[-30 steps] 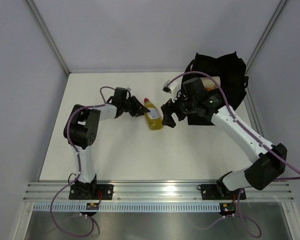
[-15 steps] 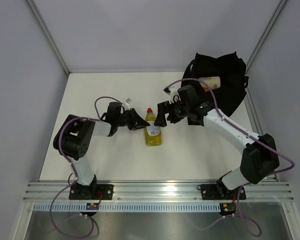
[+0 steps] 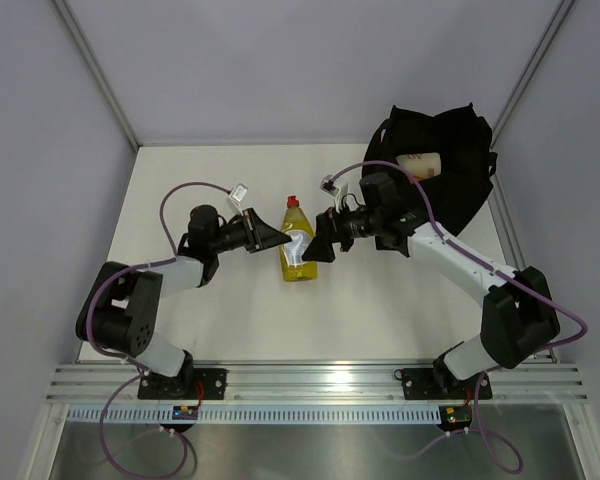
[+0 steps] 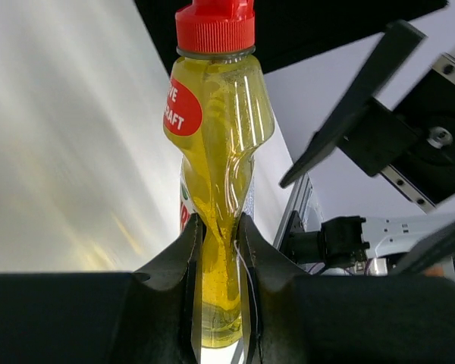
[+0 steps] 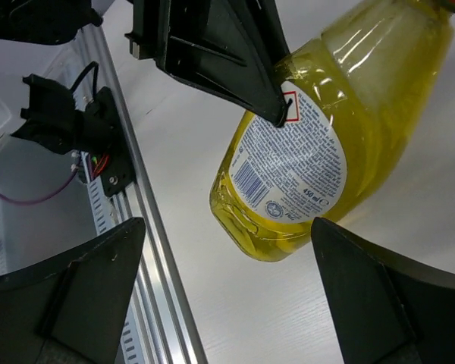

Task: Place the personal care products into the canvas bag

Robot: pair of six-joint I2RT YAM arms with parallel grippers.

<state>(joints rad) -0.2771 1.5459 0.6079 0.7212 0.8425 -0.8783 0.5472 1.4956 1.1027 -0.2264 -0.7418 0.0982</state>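
Note:
I should next grab the clear yellow bottle by its labelled base point(image 3: 298, 265) with my right gripper. The capped neck then stays free to enter the bag point(image 3: 458, 160).
A clear yellow bottle point(image 3: 298, 252) with a red cap point(image 3: 293, 202) is at the table's middle. My left gripper point(image 3: 276, 240) is shut on its lower body, and the plastic point(image 4: 220, 114) is squeezed thin between the fingers point(image 4: 174, 265). My right gripper point(image 3: 320, 238) stands open just right of the bottle. In the right wrist view the labelled bottle base point(image 5: 288, 174) lies ahead of the wide-apart fingers point(image 5: 68, 288), untouched. The black canvas bag point(image 3: 458, 160) sits at the back right, with a cream bottle point(image 3: 421, 163) inside it.
White side walls enclose the table. An aluminium rail point(image 3: 320, 380) runs along the near edge. The right arm's purple cable point(image 3: 450, 225) loops over the table in front of the bag.
The left arm has drawn back to the left, keeping the yellow bottle and turning its cap toward the far wall. The right gripper has followed leftward, away from the bag, still open.

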